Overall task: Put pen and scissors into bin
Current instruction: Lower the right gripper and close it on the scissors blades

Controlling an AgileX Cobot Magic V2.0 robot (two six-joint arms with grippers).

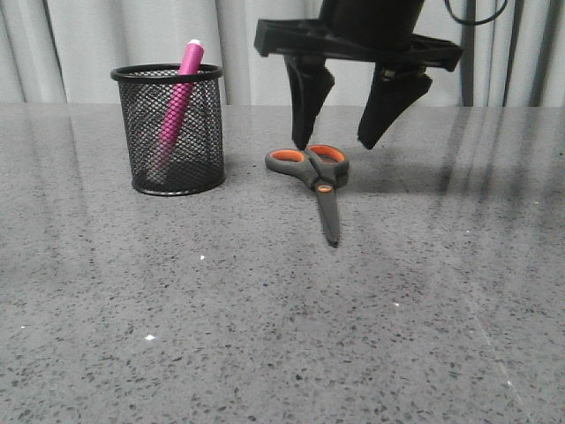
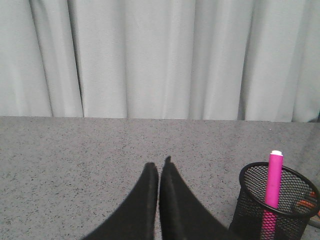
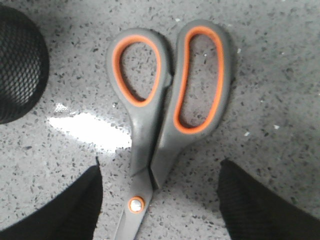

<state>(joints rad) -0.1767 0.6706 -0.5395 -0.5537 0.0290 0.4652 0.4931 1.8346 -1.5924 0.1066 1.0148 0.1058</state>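
My right gripper needs to go lower before it closes on the scissors' handles, because its fingers are above them and would miss them now.
The black mesh bin [image 1: 168, 129] stands on the table at the left, and the magenta pen [image 1: 179, 92] leans inside it with its white tip above the rim. The scissors [image 1: 317, 175] lie flat to the bin's right, handles away from me, blades closed. My right gripper [image 1: 335, 141] is open and hangs just above the scissors' handles; in its wrist view the scissors [image 3: 165, 115] lie between the two spread fingers [image 3: 75, 205]. My left gripper [image 2: 159, 167] is shut and empty, with the bin [image 2: 272, 202] and pen [image 2: 273, 185] beside it.
The grey speckled table [image 1: 265, 336] stretches in front of the scissors and bin. A grey curtain [image 1: 106, 44] hangs behind the table's back edge. The bin's side shows at the edge of the right wrist view [image 3: 20, 65].
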